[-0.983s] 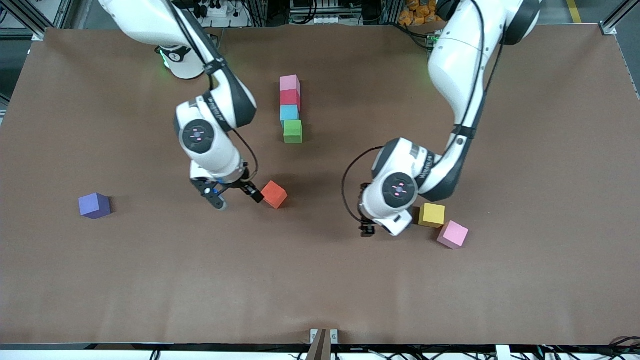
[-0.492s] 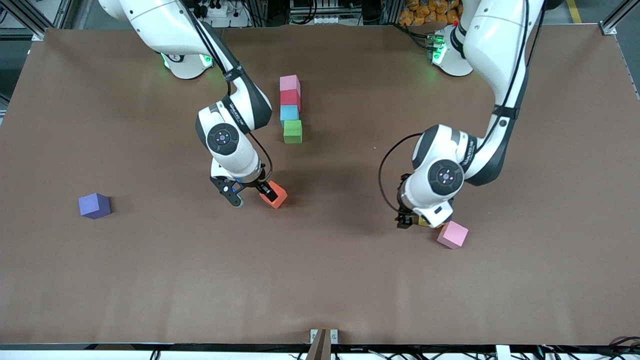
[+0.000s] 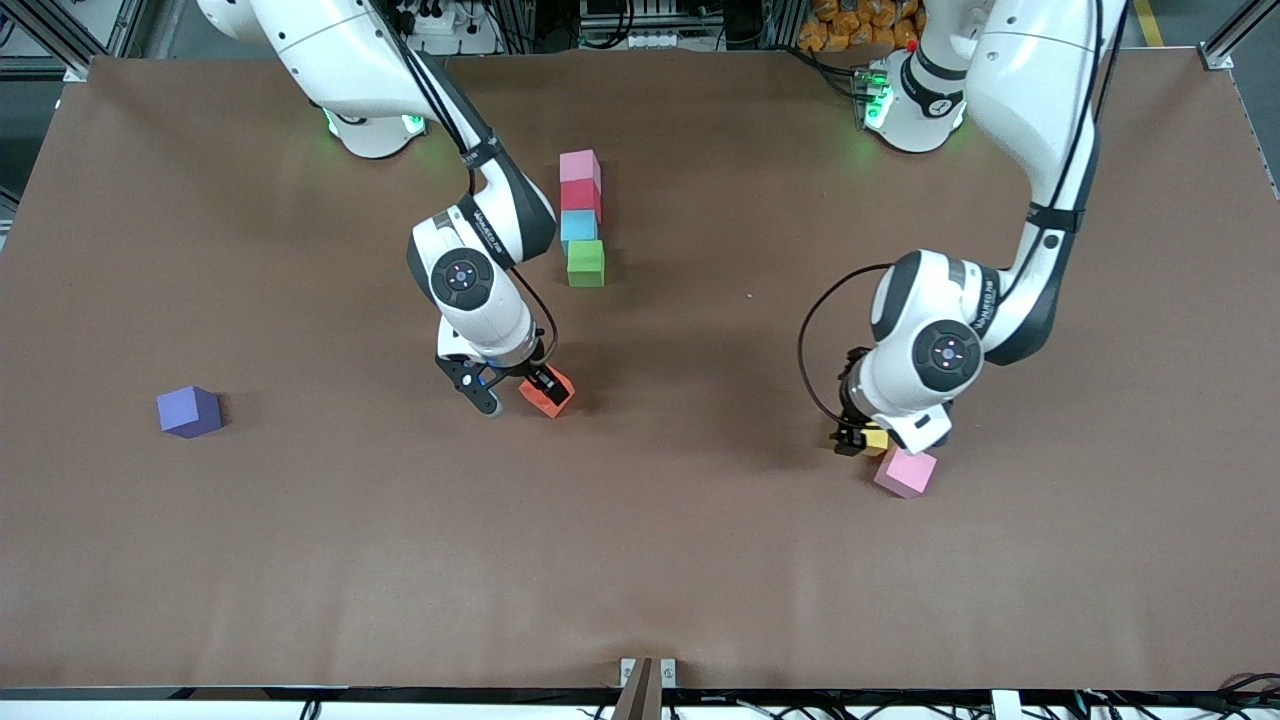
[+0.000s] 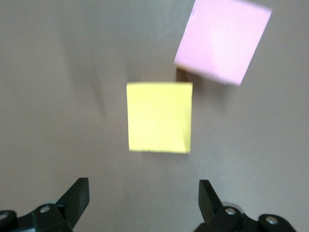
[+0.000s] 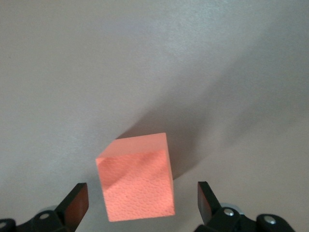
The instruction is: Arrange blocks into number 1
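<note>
My right gripper grabs the orange block by its opposite sides next, to extend the line of blocks.
A line of touching blocks lies mid-table: pink (image 3: 578, 165), red (image 3: 580, 194), light blue (image 3: 578, 226) and green (image 3: 585, 263), green nearest the front camera. The orange block (image 3: 550, 394) (image 5: 137, 176) sits alone, nearer the camera than the green one. My right gripper (image 3: 516, 391) (image 5: 142, 203) is open and low around it, one finger on each side. My left gripper (image 3: 860, 438) (image 4: 144, 200) is open over the yellow cube (image 3: 876, 437) (image 4: 159, 117), with nothing between its fingers.
A second pink cube (image 3: 905, 472) (image 4: 222, 41) lies just beside the yellow cube, slightly nearer the camera. A purple cube (image 3: 188, 411) sits alone toward the right arm's end of the brown table (image 3: 300, 560).
The right gripper has slid over to the orange block and now straddles it. The left gripper has moved toward the left arm's end and now covers most of the yellow cube.
</note>
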`<state>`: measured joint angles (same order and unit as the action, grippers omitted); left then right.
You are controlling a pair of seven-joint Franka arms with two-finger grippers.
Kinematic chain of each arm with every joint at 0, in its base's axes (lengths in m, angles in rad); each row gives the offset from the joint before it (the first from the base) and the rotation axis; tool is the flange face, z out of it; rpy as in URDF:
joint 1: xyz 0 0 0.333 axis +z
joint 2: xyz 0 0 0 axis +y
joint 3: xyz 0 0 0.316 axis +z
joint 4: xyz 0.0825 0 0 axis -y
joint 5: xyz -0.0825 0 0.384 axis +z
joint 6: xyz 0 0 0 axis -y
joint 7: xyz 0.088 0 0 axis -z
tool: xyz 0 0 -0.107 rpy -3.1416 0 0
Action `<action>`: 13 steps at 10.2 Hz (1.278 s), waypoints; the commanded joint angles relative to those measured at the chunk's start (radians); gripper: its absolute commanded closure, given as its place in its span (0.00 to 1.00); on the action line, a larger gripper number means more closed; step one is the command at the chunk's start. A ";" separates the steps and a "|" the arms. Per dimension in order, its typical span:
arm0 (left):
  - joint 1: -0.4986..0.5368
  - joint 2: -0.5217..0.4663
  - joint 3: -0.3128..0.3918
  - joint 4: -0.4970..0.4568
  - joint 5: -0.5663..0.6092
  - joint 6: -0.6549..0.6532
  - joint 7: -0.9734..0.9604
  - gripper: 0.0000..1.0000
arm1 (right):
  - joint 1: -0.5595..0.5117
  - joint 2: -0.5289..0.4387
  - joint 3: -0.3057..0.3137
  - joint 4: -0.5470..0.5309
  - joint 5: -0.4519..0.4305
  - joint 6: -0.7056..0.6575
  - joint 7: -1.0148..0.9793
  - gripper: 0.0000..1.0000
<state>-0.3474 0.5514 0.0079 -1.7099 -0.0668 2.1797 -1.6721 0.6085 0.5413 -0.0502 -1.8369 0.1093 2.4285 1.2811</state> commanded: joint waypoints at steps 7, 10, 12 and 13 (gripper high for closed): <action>0.042 -0.013 -0.009 -0.022 0.114 0.046 0.066 0.00 | 0.017 0.080 -0.007 0.042 0.007 0.020 -0.006 0.11; 0.064 -0.021 -0.008 -0.020 0.116 0.040 0.104 0.00 | 0.017 0.082 -0.007 0.045 -0.019 0.009 -0.034 0.54; 0.068 -0.022 -0.002 -0.020 0.123 0.022 0.115 0.00 | 0.023 0.065 -0.007 0.044 -0.028 -0.006 -0.120 0.53; 0.082 -0.028 0.000 -0.020 0.151 0.022 0.118 0.00 | 0.030 0.042 -0.007 0.039 -0.049 -0.020 -0.172 0.51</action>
<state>-0.2834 0.5515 0.0095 -1.7149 0.0389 2.2133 -1.5678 0.6219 0.6106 -0.0500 -1.8033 0.0885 2.4393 1.1621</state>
